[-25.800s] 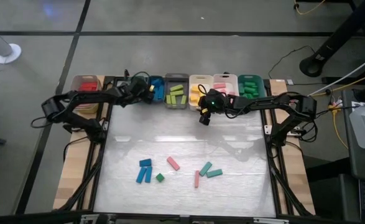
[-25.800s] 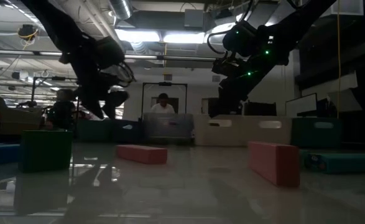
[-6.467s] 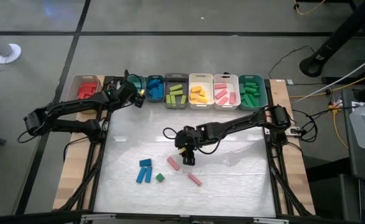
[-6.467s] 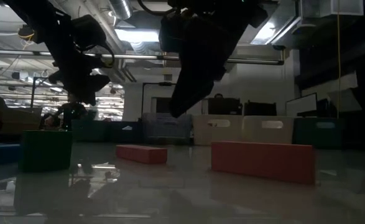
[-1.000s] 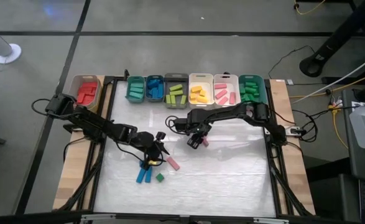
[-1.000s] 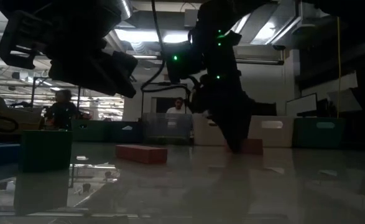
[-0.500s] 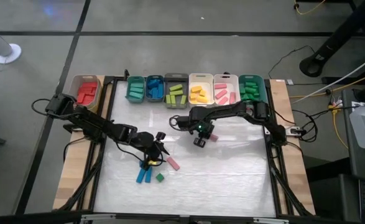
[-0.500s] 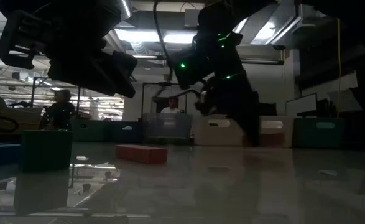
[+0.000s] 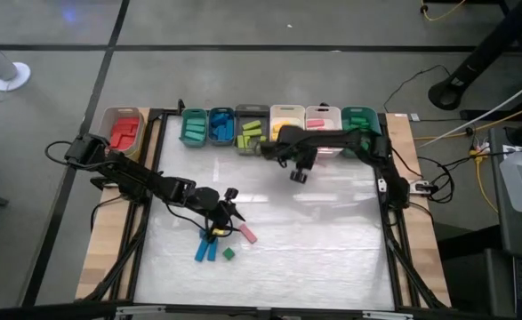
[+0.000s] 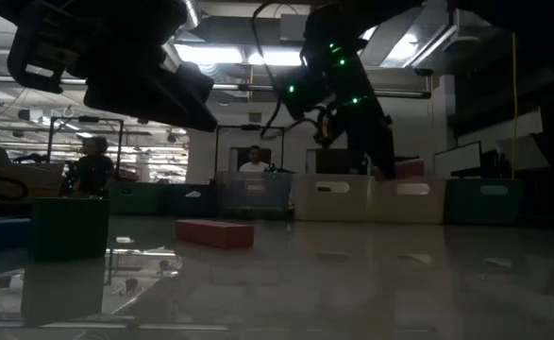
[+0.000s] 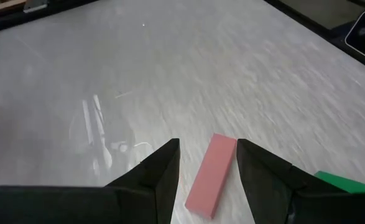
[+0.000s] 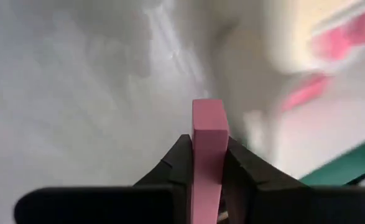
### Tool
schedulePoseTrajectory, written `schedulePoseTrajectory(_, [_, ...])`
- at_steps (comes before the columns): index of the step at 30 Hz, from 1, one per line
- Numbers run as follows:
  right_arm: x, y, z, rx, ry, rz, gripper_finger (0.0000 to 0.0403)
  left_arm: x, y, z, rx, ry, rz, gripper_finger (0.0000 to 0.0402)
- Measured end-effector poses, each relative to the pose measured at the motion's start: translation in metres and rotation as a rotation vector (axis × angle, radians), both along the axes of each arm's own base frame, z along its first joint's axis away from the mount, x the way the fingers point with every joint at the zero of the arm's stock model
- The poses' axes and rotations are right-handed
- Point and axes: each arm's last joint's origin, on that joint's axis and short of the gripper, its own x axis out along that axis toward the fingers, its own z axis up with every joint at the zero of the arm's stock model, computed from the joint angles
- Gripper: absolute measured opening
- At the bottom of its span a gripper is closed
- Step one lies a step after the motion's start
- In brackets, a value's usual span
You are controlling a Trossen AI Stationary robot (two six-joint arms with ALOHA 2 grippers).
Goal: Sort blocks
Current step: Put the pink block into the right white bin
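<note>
The pink block hangs short of the near rim of the white bin (image 9: 323, 116) and would miss. I should move it toward the bin before I open my right gripper.
A pink block (image 12: 207, 140) is in my right gripper (image 12: 207, 149), which is shut on it above the table's far half (image 9: 298, 174), near the bins. In the low view this block (image 10: 409, 168) hangs high over the tabletop. My left gripper (image 9: 222, 216) hovers open near the table's middle. Its fingers (image 11: 163, 168) stand on either side of a second pink block (image 11: 211, 176), above it and clear of it. That block (image 9: 246, 234) lies flat on the table. Three blue blocks (image 9: 206, 248) and a green cube (image 9: 228, 253) lie close by. My right gripper pinches the pink block between its two fingers (image 12: 182, 155), on two opposite long faces (image 12: 201, 158). The block's free end (image 12: 207, 109) juts forward past the fingertips. It is lifted clear of the table.
Along the far edge stands a row of bins: red (image 9: 124, 130), teal (image 9: 194, 127), blue (image 9: 221, 126), grey with lime blocks (image 9: 250, 135), yellow (image 9: 284, 116), pink (image 9: 319, 116), green (image 9: 361, 119). A person (image 10: 251, 161) shows far behind the table.
My right gripper has risen from the tabletop and gone toward the far edge and somewhat right, toward the bins. It carries the pink block, which stood at table height a second ago and now hangs clear.
</note>
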Motion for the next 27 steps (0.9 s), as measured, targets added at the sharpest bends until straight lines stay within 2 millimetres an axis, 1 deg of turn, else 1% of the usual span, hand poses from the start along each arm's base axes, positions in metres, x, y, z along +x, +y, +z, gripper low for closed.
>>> schedulePoseTrajectory(4, [-0.011, -0.025, 0.022, -0.055, -0.041, -0.023, 0.0059, 0.0, 0.0, 0.0, 0.0, 0.001, 0.0, 0.0148])
schedulePoseTrajectory(8, [-0.025, -0.052, 0.033, -0.114, -0.047, -0.064, 0.006, 0.0, 0.0, 0.0, 0.0, -0.004, 0.003, 0.0148])
schedulePoseTrajectory(11, [-0.034, -0.072, 0.034, -0.132, -0.041, -0.114, 0.0071, 0.002, 0.0, 0.002, -0.006, -0.029, 0.003, 0.0148])
schedulePoseTrajectory(15, [-0.04, -0.091, 0.03, -0.153, -0.082, -0.173, 0.0101, 0.003, 0.0, 0.005, -0.013, -0.058, 0.004, 0.0148])
schedulePoseTrajectory(19, [-0.045, -0.101, 0.029, -0.153, -0.098, -0.205, 0.0142, 0.003, 0.0, 0.005, -0.013, -0.057, 0.004, 0.0148])
schedulePoseTrajectory(23, [-0.043, -0.102, 0.029, -0.166, -0.111, -0.205, 0.0182, 0.003, 0.0, 0.005, -0.026, -0.053, 0.012, 0.0148])
schedulePoseTrajectory(27, [-0.041, -0.1, 0.029, -0.144, -0.13, -0.208, 0.0206, 0.006, -0.001, 0.007, -0.107, -0.063, 0.053, 0.0148])
